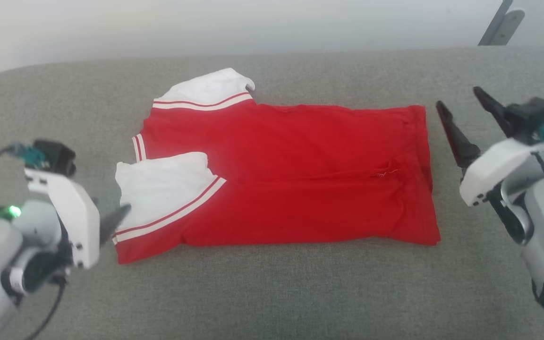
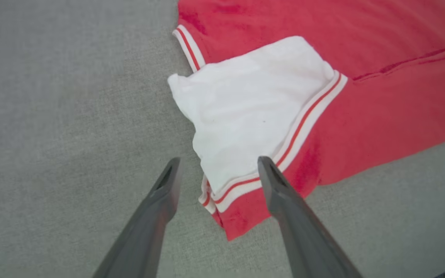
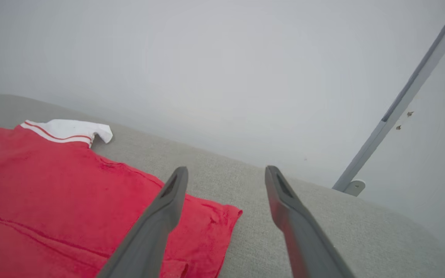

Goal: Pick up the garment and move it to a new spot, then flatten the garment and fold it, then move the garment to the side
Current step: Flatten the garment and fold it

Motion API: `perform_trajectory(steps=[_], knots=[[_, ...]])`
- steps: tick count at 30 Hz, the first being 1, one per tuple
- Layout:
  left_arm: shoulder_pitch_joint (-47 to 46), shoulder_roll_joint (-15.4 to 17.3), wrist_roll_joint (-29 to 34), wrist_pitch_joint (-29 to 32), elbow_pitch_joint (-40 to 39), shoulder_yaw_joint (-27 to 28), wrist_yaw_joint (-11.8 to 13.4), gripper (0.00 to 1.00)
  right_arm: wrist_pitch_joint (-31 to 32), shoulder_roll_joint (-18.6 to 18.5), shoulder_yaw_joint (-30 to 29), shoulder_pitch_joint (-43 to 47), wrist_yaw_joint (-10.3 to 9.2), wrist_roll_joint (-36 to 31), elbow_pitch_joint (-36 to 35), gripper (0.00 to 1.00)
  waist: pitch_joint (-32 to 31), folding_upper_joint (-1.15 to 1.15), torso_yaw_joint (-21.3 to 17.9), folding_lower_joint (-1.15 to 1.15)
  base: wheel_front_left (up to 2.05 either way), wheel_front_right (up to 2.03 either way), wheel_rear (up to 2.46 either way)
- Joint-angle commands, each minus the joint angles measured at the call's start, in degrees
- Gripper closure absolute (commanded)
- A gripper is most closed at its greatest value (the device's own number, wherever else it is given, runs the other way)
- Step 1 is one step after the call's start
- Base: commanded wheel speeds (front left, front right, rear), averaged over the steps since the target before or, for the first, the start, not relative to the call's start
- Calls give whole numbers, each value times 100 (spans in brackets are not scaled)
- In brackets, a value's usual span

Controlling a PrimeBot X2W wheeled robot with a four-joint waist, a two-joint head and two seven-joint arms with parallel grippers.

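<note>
My left gripper pinches the garment by the loose white sleeve edge [image 1: 121, 181] next, since the red body [image 1: 304, 147] lies flat and wide on the cushion.
The garment [image 1: 291, 170] is a red shirt with white sleeves and red-and-white striped trim, lying folded into a wide band on the grey cushion [image 1: 272, 293]. Its sleeves point left and its hem right. My left gripper [image 2: 218, 160] is open just above the near white sleeve [image 2: 245, 112], one finger to each side of the sleeve's trimmed lower corner. In the head view one dark fingertip [image 1: 120, 215] reaches that sleeve's edge. My right gripper [image 1: 457, 97] stands open, raised off the cushion just right of the hem. In the right wrist view the right gripper [image 3: 226, 170] holds nothing, with the hem corner [image 3: 222, 216] below.
The grey cushion runs wide on all sides of the shirt, with a rounded back edge [image 1: 272, 54] against a pale wall. A grey metal bar with a foot bracket [image 3: 392, 116] leans at the far right behind the cushion.
</note>
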Motion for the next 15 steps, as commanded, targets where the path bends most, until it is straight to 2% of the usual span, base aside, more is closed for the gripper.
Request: perform_trajectory(steps=[1,8,10,15], knots=[[169,48,-48,-16,-187,-5,115,0,-154,119,-241,185,-9,-225,-85,0,-40,0,-2,0,0,0,0],[808,310,-224,-81,-858,-29,632,0,-436,880,-1696,1135,-10,-1528,-1018,0,-77,0,-114,0,0,0,0],[873,315,-254,-94,-886,-26,681,0,-450,996,-1843,1280,-9,-1678,-1185,0,-70,0,-136,0,0,0,0],[1078,299,-308,-119,-751,-31,891,0,-272,1618,-2438,1946,-9,-2156,-1984,0,7,0,-295,0,0,0,0]])
